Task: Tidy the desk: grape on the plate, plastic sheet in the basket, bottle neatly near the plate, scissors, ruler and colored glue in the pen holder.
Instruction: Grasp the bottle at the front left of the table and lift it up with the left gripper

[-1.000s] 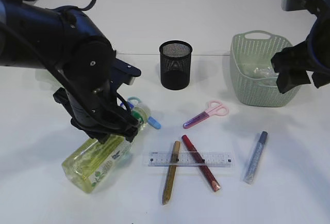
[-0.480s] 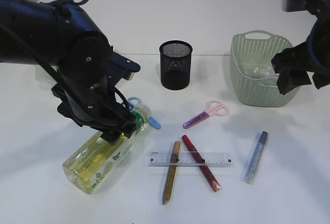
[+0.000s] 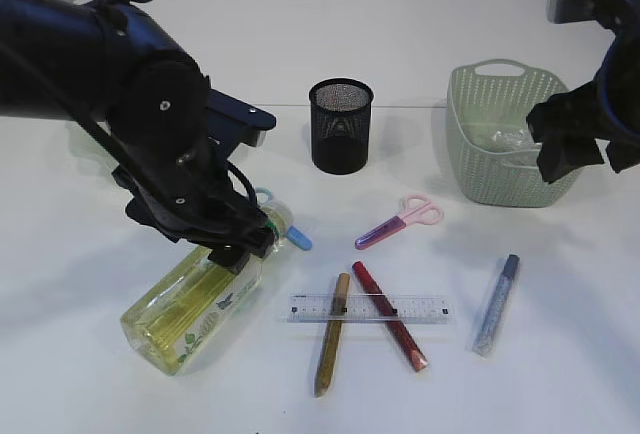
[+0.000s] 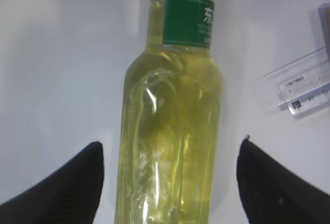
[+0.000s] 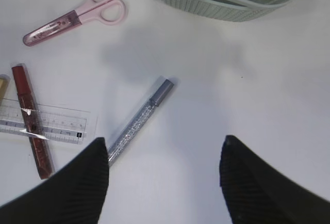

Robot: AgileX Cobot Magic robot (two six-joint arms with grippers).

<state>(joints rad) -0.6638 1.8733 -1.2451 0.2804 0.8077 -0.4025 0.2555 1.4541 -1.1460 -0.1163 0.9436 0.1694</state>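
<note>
My left gripper grabs the bottle by its body below the shoulder (image 4: 167,131) next, to stand the bottle neatly near the plate.
The bottle (image 3: 190,309) of yellow liquid lies on its side on the desk (image 3: 560,374), cap toward the blue scissors (image 3: 298,240). My left gripper (image 3: 240,249) hovers over its shoulder, open; in the left wrist view both fingers (image 4: 67,188) stand clear of the bottle (image 4: 170,105). My right gripper (image 3: 590,164) hangs open and empty in front of the basket (image 3: 480,179), which holds the plastic sheet (image 3: 505,139). The ruler (image 3: 370,308) lies across the gold glue (image 3: 332,334) and red glue (image 3: 390,316); the silver-blue glue (image 5: 139,121) lies apart. Grape is out of view, and only the plate's edge shows from behind the left arm.
The black mesh pen holder (image 3: 340,126) stands at the back centre. Pink scissors (image 3: 400,221) lie between it and the ruler. The left arm's bulk covers the desk's left rear. Bare desk shows beneath the right gripper (image 5: 164,139).
My left gripper has opened off the bottle and lifted slightly; the bottle stays lying where it was. The right arm has not moved.
</note>
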